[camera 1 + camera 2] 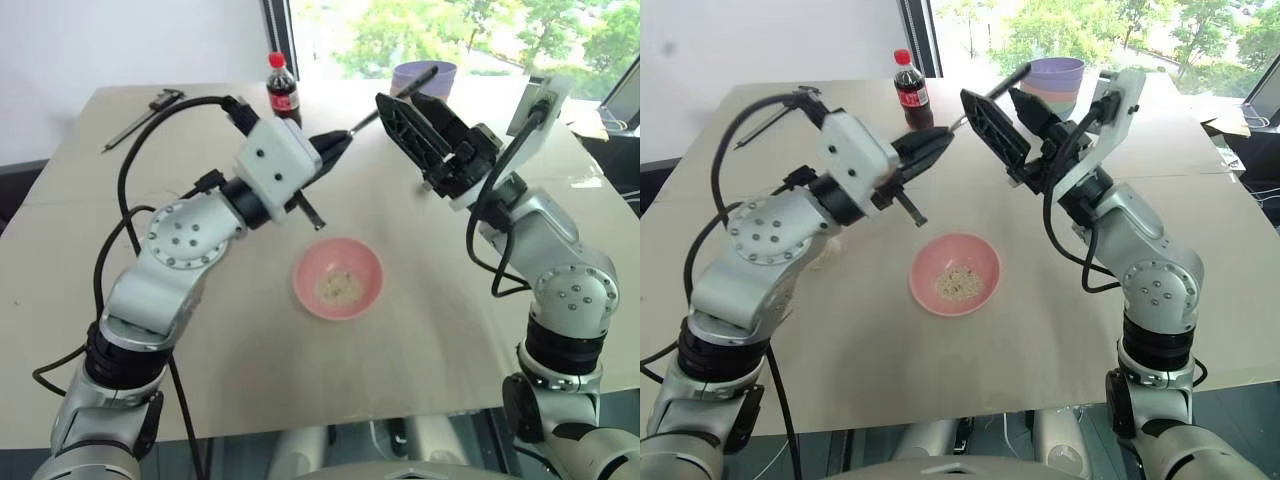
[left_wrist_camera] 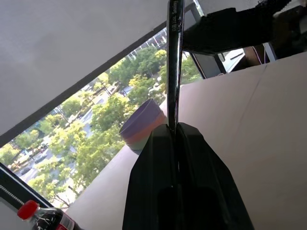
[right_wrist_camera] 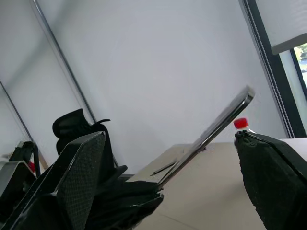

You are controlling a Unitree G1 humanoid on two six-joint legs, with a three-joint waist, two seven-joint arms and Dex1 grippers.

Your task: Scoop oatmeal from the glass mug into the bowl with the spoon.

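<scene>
I should next grab the spoon by the end of its handle with my right gripper, its bowl free to scoop oatmeal.
My left gripper is shut on the spoon, whose thin silver handle runs up and away from it. The handle's far end passes between the two fingers of my right gripper, which stands open around it without touching. Both grippers hover above the table, behind the pink bowl. A little pale oatmeal lies in the bowl's bottom. In the right wrist view the spoon handle crosses the gap between the wide-apart fingers. The glass mug is hidden or out of view.
A cola bottle with a red cap stands at the table's far edge. A stack of coloured bowls sits at the back right, just behind my right gripper. A caliper lies at the back left.
</scene>
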